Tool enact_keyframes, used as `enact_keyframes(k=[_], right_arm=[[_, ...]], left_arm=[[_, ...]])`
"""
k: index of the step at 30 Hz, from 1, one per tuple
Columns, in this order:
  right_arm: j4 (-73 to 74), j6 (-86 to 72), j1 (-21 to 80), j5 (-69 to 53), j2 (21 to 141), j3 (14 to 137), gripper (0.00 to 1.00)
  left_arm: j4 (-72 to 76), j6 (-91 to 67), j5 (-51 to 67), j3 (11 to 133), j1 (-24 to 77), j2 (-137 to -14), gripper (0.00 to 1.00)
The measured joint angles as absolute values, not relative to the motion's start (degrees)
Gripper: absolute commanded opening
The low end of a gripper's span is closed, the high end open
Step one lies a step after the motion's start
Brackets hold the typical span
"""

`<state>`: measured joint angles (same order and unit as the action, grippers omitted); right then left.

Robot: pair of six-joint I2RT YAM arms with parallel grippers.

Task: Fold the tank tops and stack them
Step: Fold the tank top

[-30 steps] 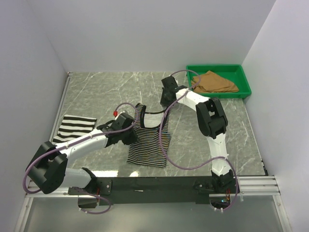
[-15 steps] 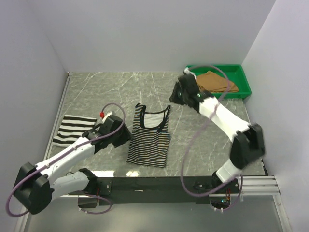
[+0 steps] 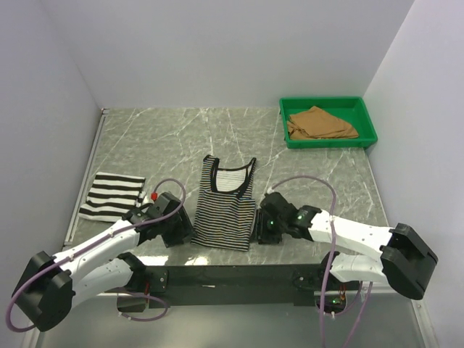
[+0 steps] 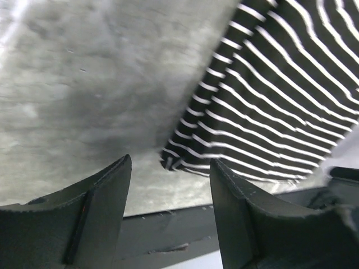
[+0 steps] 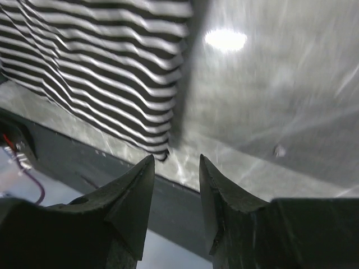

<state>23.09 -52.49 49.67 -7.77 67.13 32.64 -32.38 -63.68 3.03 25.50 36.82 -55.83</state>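
Observation:
My right gripper grabs the thin-striped tank top by its near hem corner (image 3: 247, 249) (image 5: 161, 153) next, to fold the hem over toward the straps.
The thin-striped tank top (image 3: 226, 206) lies flat at the table's middle, straps away from me. My left gripper (image 3: 180, 230) is open beside its near left hem corner. In the left wrist view that gripper (image 4: 170, 159) has the hem corner of the striped top (image 4: 280, 101) just beyond its tips, with nothing between them. My right gripper (image 3: 262, 226) is open at the near right hem corner. In the right wrist view it (image 5: 176, 158) holds nothing, and the top (image 5: 106, 73) lies ahead to the left. The wide-striped top (image 3: 112, 194) lies folded at the left. The tan top (image 3: 319, 123) sits in the tray.
The green tray (image 3: 366, 134) stands at the back right corner. A black mounting rail (image 3: 232, 275) runs along the near edge just behind both grippers. White walls close in the table on the left, back and right.
Both grippers have opened. The right arm swung from the top's strap end back to the near right hem; the left arm drew back to the near left hem. The top lies still.

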Motion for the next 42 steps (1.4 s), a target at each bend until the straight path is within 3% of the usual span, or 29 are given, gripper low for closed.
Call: enact_keyframes(k=[19,31,36,38,42], right_arm=[[9.4,-66.7,53.6,-14.5,68.7,22.9,0.44],[4.7,-70.3,53.8,-12.6,68.8,21.3,0.42],[4.0,-70.4,53.8,-11.0,69.5,21.4,0.33],[4.1,-70.0,53.9,-9.9,69.5,21.4,0.23],[4.9,-68.9,53.9,-8.2,69.6,21.5,0.08]], left_arm=[[-26.9,-64.2,5.5,23.0,39.4,-57.5,0.49],[-24.3,-65.3,5.3,22.1,40.6,-58.6,0.29],[-23.1,-65.3,5.3,22.1,41.0,-59.7,0.13],[-22.5,-65.4,5.4,22.1,41.2,-60.0,0.01],[-21.4,-65.3,5.5,22.1,42.5,-60.4,0.01]])
